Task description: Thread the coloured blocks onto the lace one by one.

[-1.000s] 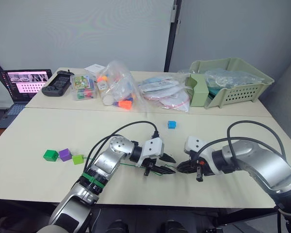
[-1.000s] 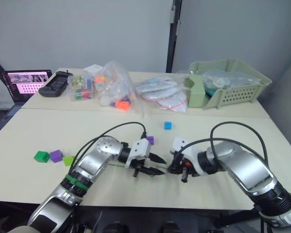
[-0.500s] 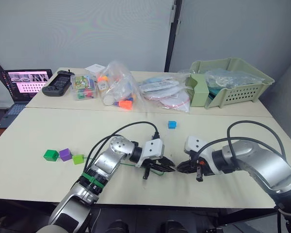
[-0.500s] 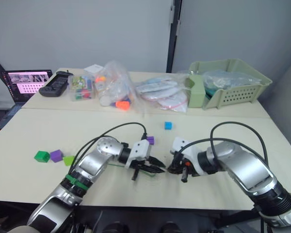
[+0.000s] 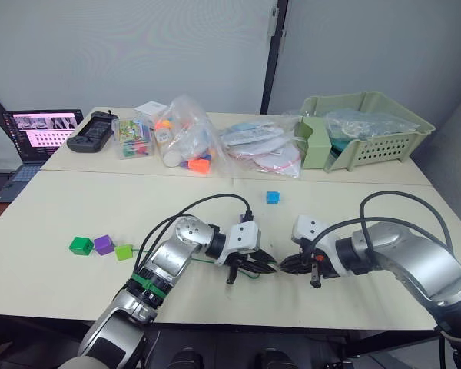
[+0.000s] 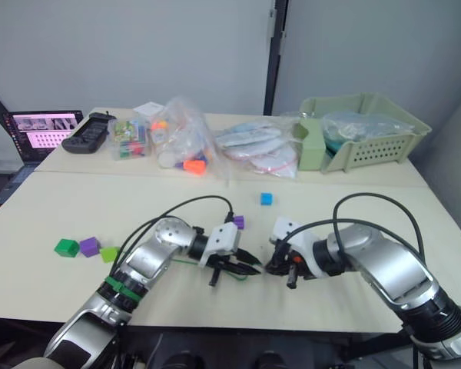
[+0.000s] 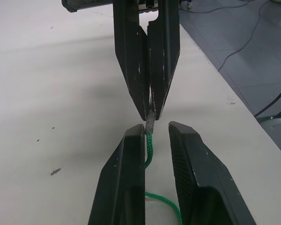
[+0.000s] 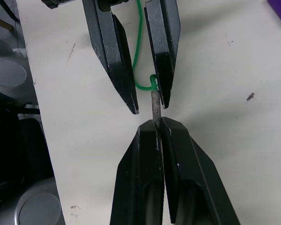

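Note:
The lace's grey tip should stay free to enter a block, so my left gripper will grab the green lace behind that tip.
My right gripper is shut on the grey tip of the green lace, low over the table near its front edge. Facing it tip to tip, my left gripper stands open with the lace running between its fingers and resting against one finger. The cord trails back under the left arm. A dark green block, a purple block and a lime block sit in a row at the left. A blue block lies mid-table. Another purple block sits just behind the left gripper.
Clear bags of toys and flat packets lie along the far table. A green basket stands at the back right, a laptop and a black controller at the back left. The table's front edge runs close below both grippers.
My left gripper has moved down a little, and its fingers have drawn closer together around the lace. The right gripper has stayed put.

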Tool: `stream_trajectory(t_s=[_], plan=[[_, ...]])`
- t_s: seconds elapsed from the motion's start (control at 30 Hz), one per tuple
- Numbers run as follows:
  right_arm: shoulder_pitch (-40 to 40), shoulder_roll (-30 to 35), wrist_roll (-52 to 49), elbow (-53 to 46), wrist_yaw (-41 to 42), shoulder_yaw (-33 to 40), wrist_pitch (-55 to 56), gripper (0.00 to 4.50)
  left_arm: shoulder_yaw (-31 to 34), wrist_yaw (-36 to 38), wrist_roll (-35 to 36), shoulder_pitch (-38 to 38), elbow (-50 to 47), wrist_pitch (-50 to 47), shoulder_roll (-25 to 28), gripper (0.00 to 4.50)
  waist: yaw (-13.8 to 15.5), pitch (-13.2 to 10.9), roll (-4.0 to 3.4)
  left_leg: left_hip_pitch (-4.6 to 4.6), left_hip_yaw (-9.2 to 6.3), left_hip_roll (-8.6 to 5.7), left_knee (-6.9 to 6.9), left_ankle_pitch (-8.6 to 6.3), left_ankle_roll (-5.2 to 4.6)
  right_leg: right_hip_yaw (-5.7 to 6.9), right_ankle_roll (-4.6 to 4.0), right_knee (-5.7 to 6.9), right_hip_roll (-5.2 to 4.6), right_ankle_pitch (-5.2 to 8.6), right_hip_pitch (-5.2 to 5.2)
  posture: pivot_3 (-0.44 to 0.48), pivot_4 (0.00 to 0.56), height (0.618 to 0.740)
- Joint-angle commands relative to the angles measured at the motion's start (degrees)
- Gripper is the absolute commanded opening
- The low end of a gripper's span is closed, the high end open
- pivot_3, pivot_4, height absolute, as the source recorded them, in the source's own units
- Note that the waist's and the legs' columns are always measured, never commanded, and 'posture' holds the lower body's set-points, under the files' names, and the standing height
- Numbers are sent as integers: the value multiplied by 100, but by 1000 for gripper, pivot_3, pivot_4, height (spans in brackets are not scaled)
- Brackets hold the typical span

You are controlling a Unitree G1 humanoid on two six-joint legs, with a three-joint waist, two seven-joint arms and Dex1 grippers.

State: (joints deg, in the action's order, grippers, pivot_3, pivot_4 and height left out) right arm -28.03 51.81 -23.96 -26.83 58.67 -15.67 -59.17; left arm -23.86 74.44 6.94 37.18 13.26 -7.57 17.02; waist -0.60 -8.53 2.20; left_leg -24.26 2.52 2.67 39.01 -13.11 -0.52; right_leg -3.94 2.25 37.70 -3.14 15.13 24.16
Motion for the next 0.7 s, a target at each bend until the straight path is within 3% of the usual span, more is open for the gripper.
stream_trajectory(t_s=[0.03,0.4,0.5,0.7], plan=[[-1,43,-120,-141,0,164,59,0,36,-13,67,122,-53,83,-80,828,0,0,0,0,0,0,0,0,0,0,0,0,0,0,0,0,150,732],[-12,42,-115,-151,-8,139,50,0,50,8,55,117,-55,77,-86,828,-1,0,0,0,0,0,0,0,0,0,0,0,0,0,0,0,150,732],[-16,40,-118,-162,-12,143,45,0,44,14,55,99,-92,56,-62,23,1,0,0,0,-1,0,0,0,0,0,0,0,0,0,0,0,150,732],[-20,50,-143,-153,-34,143,52,0,55,17,53,119,-57,60,-47,23,-1,0,0,0,-1,0,0,0,0,0,0,0,0,0,0,0,150,732]])
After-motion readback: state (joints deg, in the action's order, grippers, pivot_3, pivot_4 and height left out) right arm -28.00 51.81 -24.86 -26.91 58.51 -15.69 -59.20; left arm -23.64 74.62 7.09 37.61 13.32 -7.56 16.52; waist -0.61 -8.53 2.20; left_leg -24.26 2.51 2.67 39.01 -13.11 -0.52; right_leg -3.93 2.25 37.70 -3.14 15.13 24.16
